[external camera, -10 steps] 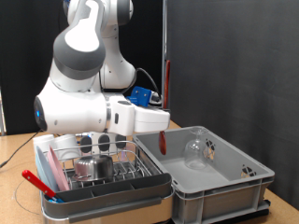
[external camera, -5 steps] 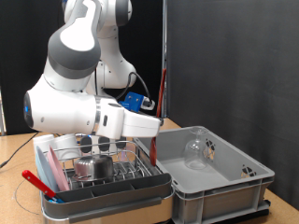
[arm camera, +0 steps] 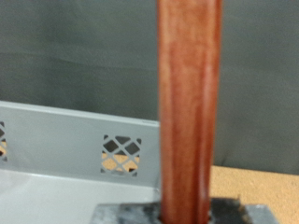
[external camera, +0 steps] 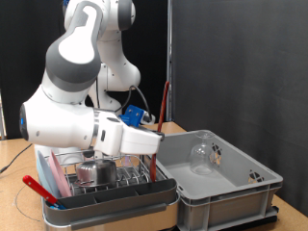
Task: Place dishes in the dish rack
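Note:
My gripper brings the red stick down before releasing it, since the stick's lower end hangs above the grey cutlery holder (external camera: 164, 190) in the exterior view.
My gripper (external camera: 157, 154) hangs over the right end of the dish rack (external camera: 108, 179), shut on the thin red stick (external camera: 164, 120). The stick stands nearly upright, its lower end down at the rack's edge beside the grey bin. In the wrist view the red stick (arm camera: 189, 103) fills the centre, rising from the dark fingertips (arm camera: 126, 214). A pink plate (external camera: 53, 176) stands on edge in the rack's left end. A steel cup (external camera: 96, 171) sits in the middle of the rack. The clear glass (external camera: 200, 154) lies inside the grey bin.
A large grey plastic bin (external camera: 226, 197) stands right of the rack, touching it. A second red utensil (external camera: 37, 187) lies at the rack's left front. Black curtains hang behind. A blue bracket (external camera: 133, 116) sits on the arm's wrist.
The arm has swung towards the exterior view's left and lower, carrying the red stick from above the bin's near wall to the rack's right end.

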You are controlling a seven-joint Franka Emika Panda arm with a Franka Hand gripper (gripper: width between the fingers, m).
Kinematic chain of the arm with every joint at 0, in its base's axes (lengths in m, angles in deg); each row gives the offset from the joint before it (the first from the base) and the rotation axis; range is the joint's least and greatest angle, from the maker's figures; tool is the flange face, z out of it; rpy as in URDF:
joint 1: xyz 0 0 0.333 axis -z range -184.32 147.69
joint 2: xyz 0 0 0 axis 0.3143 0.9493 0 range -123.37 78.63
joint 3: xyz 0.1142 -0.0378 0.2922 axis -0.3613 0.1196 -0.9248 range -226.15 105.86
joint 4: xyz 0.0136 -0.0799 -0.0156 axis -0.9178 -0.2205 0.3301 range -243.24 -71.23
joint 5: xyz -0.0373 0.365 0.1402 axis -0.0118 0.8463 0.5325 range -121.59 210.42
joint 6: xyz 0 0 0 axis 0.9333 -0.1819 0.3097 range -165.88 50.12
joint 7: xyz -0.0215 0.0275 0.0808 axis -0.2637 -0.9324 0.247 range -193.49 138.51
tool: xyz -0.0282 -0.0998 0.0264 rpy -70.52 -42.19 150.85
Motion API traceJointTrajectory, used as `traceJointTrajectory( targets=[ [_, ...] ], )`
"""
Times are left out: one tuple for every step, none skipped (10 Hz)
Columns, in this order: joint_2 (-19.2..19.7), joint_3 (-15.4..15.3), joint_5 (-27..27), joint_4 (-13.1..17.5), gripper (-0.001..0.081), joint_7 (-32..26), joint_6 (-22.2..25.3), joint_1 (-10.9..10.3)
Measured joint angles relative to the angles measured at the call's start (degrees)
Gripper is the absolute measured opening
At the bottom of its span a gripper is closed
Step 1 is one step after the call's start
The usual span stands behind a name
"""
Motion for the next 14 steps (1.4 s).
traceJointTrajectory(
  targets=[
    [0.5, 0.0, -0.2, 0.1, 0.0074, 0.0, -0.8, 0.0],
    [1.2, 0.1, -0.7, 0.5, 0.0074, 0.0, -1.0, 0.0],
    [2.0, 0.1, -0.9, 0.8, 0.0074, 0.0, -1.0, 0.0],
    [2.8, 0.1, -1.0, 1.2, 0.0074, 0.0, -1.0, 0.0],
    [3.5, 0.1, -1.2, 1.5, 0.0074, 0.0, -1.0, 0.0],
    [4.2, 0.1, -1.3, 1.9, 0.0074, -0.1, -1.2, 0.0],
    [4.8, 0.1, -1.4, 2.2, 0.0074, -0.3, -1.3, 0.0],
    [5.1, 0.1, -1.5, 2.4, 0.0074, -0.5, -1.5, 0.0],
    [5.5, 0.1, -1.5, 2.7, 0.0074, -0.6, -1.6, 0.0],
    [6.0, 0.1, -1.6, 2.8, 0.0074, -0.6, -1.7, -0.1],
    [6.3, 0.1, -1.8, 2.9, 0.0074, -0.6, -2.0, -0.2],
    [6.6, 0.0, -1.9, 2.9, 0.0074, -0.6, -2.6, -0.3],
    [7.0, 0.0, -2.0, 2.9, 0.0074, -0.6, -3.1, -0.5],
    [7.5, -0.1, -2.1, 3.0, 0.0074, -0.7, -3.5, -0.6]
  ],
)
